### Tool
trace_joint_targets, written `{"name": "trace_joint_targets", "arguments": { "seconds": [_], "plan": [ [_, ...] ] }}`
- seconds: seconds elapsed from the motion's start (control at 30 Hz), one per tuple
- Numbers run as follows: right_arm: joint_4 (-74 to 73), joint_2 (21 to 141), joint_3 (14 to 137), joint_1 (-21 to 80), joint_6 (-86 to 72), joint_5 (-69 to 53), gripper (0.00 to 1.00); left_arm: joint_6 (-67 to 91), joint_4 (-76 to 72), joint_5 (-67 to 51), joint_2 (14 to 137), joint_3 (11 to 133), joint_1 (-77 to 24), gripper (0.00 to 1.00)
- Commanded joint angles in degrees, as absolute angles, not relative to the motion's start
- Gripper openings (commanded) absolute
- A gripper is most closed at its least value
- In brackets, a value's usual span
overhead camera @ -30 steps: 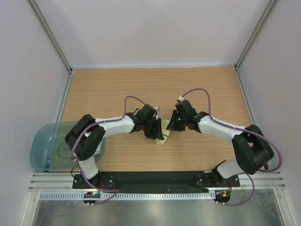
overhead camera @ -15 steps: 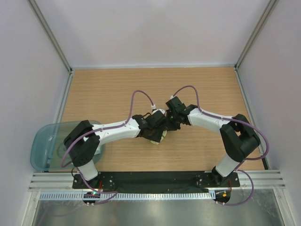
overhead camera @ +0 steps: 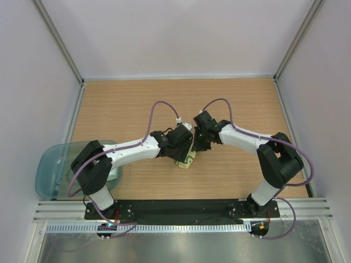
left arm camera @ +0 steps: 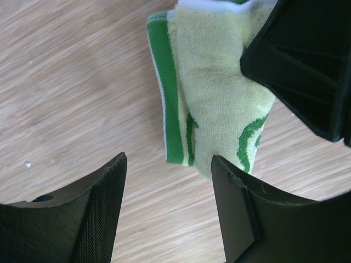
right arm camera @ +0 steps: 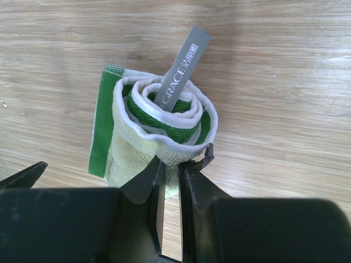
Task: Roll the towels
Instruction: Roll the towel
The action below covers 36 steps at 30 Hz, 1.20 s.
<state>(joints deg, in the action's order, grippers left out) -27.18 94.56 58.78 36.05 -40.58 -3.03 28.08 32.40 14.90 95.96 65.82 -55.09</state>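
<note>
My left gripper grabs the rolled towel by its end opposite the label next, to lay the towel still rolled in the bin.
The green and cream towel lies rolled into a tight spiral on the wooden table, with a grey label sticking out of its core. In the top view only its end shows between the two grippers. My right gripper is shut on the outer layer of the roll at its far end, by the label. My left gripper is open and empty, just short of the other end of the roll. The pale mint-blue towel is partly in view in the bin.
A translucent teal-grey bin sits at the table's left edge beside the left arm's base. Both arms meet at the table's middle, with the right gripper's black body close to the left gripper. White walls enclose the table.
The right gripper swung left onto the towel roll. The left gripper rose a little, turned and opened at the roll's other end, and both now crowd around it.
</note>
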Motion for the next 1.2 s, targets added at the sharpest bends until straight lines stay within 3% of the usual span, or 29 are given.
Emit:
{"name": "trace_joint_targets", "arguments": {
  "seconds": [0.0,0.47,0.53,0.9,1.03,1.13,1.17],
  "plan": [
    [-29.0,95.1,60.8,36.2,-39.4,-2.1,0.09,27.7,24.8,8.7,93.7,64.8,-53.3,0.64],
    [-29.4,96.0,61.5,36.5,-39.5,-2.5,0.08,29.4,17.4,-6.2,97.1,63.4,-48.7,0.66],
    [-29.5,95.9,61.7,36.4,-39.5,-2.5,0.08,30.3,16.1,-8.2,99.0,62.9,-48.7,0.71],
    [-30.4,95.0,61.8,36.5,-39.2,-2.7,0.07,29.4,16.6,1.2,101.5,61.3,-48.4,0.76],
    [-30.7,95.1,62.0,36.5,-39.3,-3.0,0.07,28.9,16.0,-1.2,104.3,61.5,-48.3,0.65],
    [-30.8,95.0,62.4,36.5,-39.4,-3.2,0.1,29.0,14.5,-2.3,105.9,60.6,-48.3,0.48],
    [-30.9,94.9,62.6,36.4,-39.4,-3.3,0.12,29.2,13.8,-2.4,106.3,60.0,-48.3,0.34]
  ]
}}
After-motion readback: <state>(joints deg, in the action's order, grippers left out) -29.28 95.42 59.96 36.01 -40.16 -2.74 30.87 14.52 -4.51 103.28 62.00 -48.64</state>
